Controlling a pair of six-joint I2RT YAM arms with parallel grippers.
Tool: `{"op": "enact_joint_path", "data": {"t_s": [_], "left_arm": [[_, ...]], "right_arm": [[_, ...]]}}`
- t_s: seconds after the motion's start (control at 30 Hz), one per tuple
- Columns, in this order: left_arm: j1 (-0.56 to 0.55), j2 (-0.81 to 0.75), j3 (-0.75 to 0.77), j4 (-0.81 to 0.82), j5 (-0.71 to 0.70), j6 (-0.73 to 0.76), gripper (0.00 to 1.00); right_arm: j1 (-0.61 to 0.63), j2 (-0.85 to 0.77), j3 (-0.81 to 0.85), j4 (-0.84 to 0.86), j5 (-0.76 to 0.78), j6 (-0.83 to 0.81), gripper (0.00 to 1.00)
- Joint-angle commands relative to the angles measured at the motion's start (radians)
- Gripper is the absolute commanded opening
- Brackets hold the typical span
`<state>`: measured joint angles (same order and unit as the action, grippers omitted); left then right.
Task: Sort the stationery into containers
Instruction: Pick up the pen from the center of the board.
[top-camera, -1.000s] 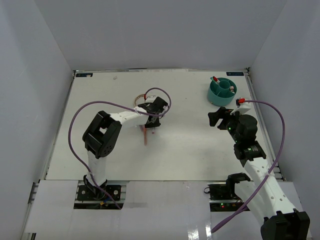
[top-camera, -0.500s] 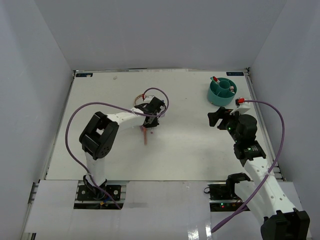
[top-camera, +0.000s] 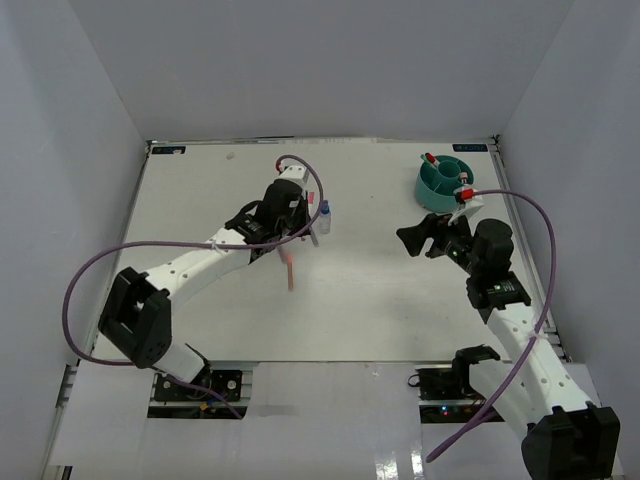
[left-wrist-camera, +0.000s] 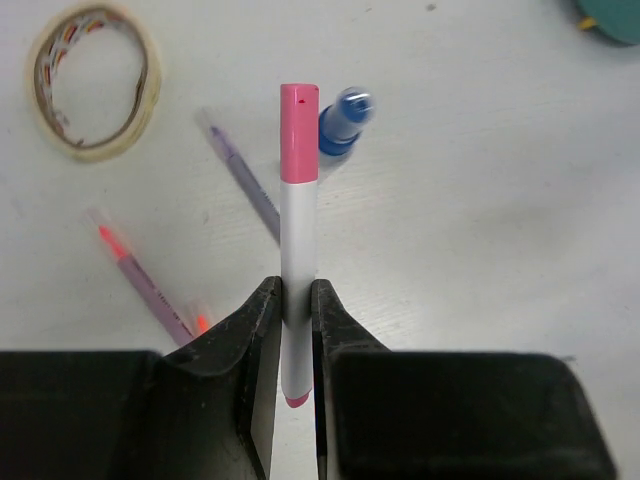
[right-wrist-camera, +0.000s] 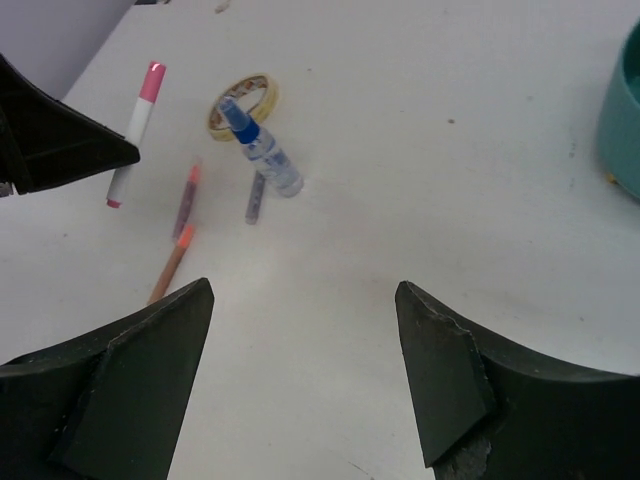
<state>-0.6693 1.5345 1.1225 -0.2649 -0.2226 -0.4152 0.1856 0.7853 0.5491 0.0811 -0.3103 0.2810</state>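
The white pen should next be grabbed by its pink cap (top-camera: 311, 197) (right-wrist-camera: 152, 82) with my right gripper, so the white end of the pen's body stays free to go into the organiser.
My left gripper (left-wrist-camera: 297, 290) is shut on a white pen with a pink cap (left-wrist-camera: 298, 200) and holds it above the table; it shows in the top view (top-camera: 300, 228) too. Below it lie a small clear blue-capped bottle (left-wrist-camera: 342, 125), a roll of masking tape (left-wrist-camera: 92, 80), a purple pen (left-wrist-camera: 245, 185) and an orange-tipped pen (left-wrist-camera: 140, 280). The teal organiser (top-camera: 445, 185) stands at the far right with a red-capped pen (top-camera: 430, 159) in it. My right gripper (right-wrist-camera: 300, 290) is open and empty, in front of the organiser (top-camera: 415, 240).
White walls close in the table on three sides. The left arm's purple cable (top-camera: 150, 255) loops over the left half of the table. The organiser's rim (right-wrist-camera: 622, 120) shows at the right edge of the right wrist view.
My left arm has drawn up and its gripper has risen with the pink-capped pen in it, uncovering the blue-capped bottle. My right gripper has moved slightly left.
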Motion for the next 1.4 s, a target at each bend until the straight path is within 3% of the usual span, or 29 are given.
{"op": "enact_joint_path", "data": {"t_s": [0.0, 0.17, 0.5, 1.07, 1.37], "left_arm": [[0.002, -0.115, -0.023, 0.085, 0.12, 0.174, 0.15], [0.002, -0.215, -0.027, 0.113, 0.273, 0.275, 0.15], [0.0, -0.373, -0.154, 0.22, 0.434, 0.381, 0.17], [0.0, -0.484, -0.231, 0.288, 0.456, 0.409, 0.16], [0.002, -0.49, -0.239, 0.299, 0.439, 0.409, 0.17]], "right_arm": [[0.009, 0.035, 0.121, 0.086, -0.19, 0.02, 0.8], [0.054, 0.118, 0.236, 0.132, -0.266, 0.089, 0.8], [0.253, 0.343, 0.472, 0.174, -0.266, 0.149, 0.79], [0.4, 0.557, 0.621, 0.18, -0.224, 0.146, 0.75], [0.431, 0.597, 0.631, 0.187, -0.237, 0.149, 0.61]]}}
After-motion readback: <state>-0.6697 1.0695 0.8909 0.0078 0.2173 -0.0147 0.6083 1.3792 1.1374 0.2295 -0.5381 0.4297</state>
